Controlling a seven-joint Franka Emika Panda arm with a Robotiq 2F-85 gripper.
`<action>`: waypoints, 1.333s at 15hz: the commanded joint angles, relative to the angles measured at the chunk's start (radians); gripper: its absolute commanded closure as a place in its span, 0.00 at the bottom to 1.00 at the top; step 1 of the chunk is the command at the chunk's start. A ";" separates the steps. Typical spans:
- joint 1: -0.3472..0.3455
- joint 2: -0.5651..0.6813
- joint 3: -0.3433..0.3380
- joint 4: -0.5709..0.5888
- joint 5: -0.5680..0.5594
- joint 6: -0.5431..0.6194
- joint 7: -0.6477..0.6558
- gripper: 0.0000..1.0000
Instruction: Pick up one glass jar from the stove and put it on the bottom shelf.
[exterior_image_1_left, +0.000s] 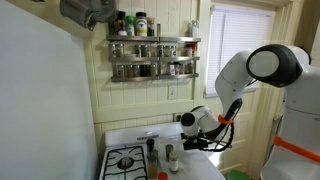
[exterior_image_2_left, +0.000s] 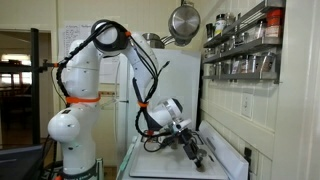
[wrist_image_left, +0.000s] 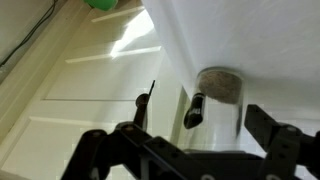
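My gripper should move right in the wrist view before it closes on the glass jar, because the glass jar's body (wrist_image_left: 220, 128) is too close to one of its fingers.
The white stove (exterior_image_1_left: 135, 135) with black burner grates (exterior_image_1_left: 125, 161) stands at the bottom of an exterior view. Several small glass jars stand on it, one (exterior_image_1_left: 152, 150) at the front edge (exterior_image_1_left: 162, 175). My gripper (exterior_image_1_left: 193, 138) hovers low over the stove, just to the right of the jars; it also shows in the other exterior view (exterior_image_2_left: 192, 146). In the wrist view a grey-lidded glass jar (wrist_image_left: 220, 100) lies ahead between my spread fingers (wrist_image_left: 195, 140), untouched. The bottom shelf (exterior_image_1_left: 155, 76) of the metal rack holds several jars.
The rack's upper tier (exterior_image_1_left: 150, 40) carries more jars and bottles, and also shows side-on (exterior_image_2_left: 245, 40). A metal pot (exterior_image_1_left: 88, 10) hangs at the top left, and pans (exterior_image_2_left: 183, 22) hang near the rack. A window (exterior_image_1_left: 245, 40) is at the right. A wall outlet (exterior_image_1_left: 172, 92) sits below the rack.
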 joint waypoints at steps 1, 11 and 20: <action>0.093 0.032 -0.089 0.023 -0.026 -0.010 0.035 0.00; 0.162 0.072 -0.147 0.059 -0.018 0.019 0.034 0.00; 0.169 0.093 -0.150 0.080 -0.019 0.019 0.034 0.02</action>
